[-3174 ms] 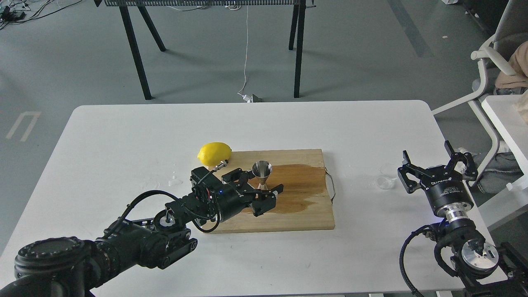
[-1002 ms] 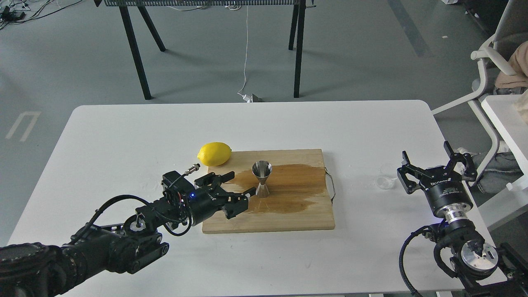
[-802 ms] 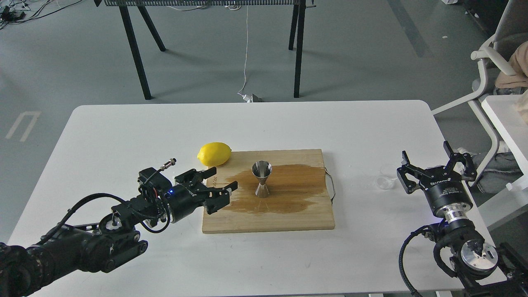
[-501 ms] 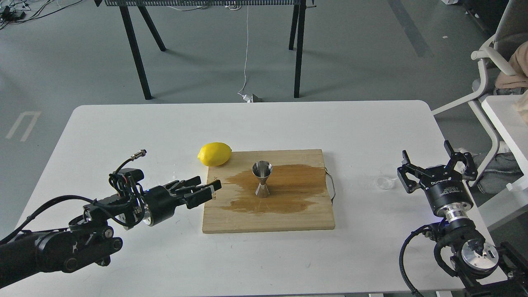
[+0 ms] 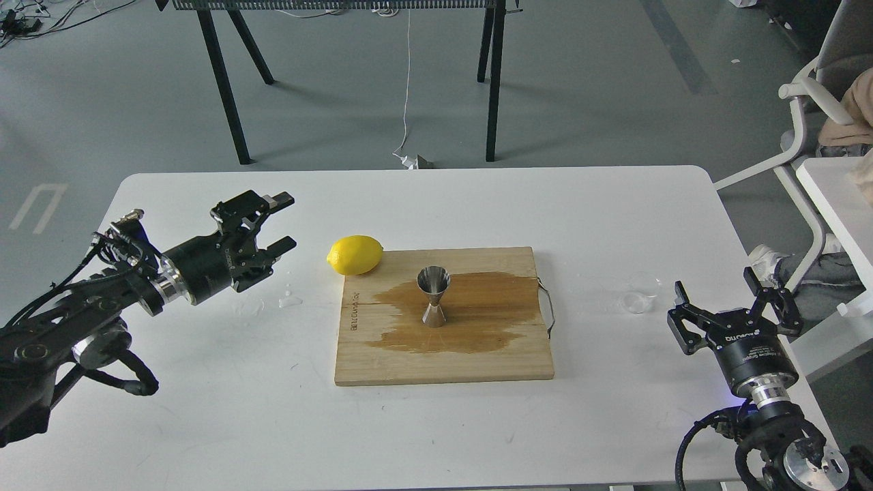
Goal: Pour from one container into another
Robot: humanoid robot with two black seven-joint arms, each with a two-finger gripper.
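The right gripper grabs the tiny clear cup by its body next, to pour into the steel jigger [image 5: 433, 296].
The shiny steel jigger [image 5: 433, 296] stands upright on the wooden cutting board [image 5: 443, 361], in the middle of a brown wet stain. The tiny clear cup [image 5: 640, 294] sits upright on the white table to the right of the board. My left gripper [image 5: 281, 221] is open and empty, raised over the table to the left of the lemon [image 5: 354, 254], well away from the jigger. My right gripper [image 5: 735, 305] is open and empty, just right of and nearer than the clear cup, not touching it.
The white table [image 5: 204, 382] carries a few water drops [image 5: 289, 299] left of the board. A metal handle [image 5: 548, 307] sticks out of the board's right edge. A chair and a second table stand beyond the right edge.
My left gripper has pulled back from the board, moving left and up, past the lemon. My right gripper has dropped back toward me, away from the cup. Jigger, cup and lemon stayed put.
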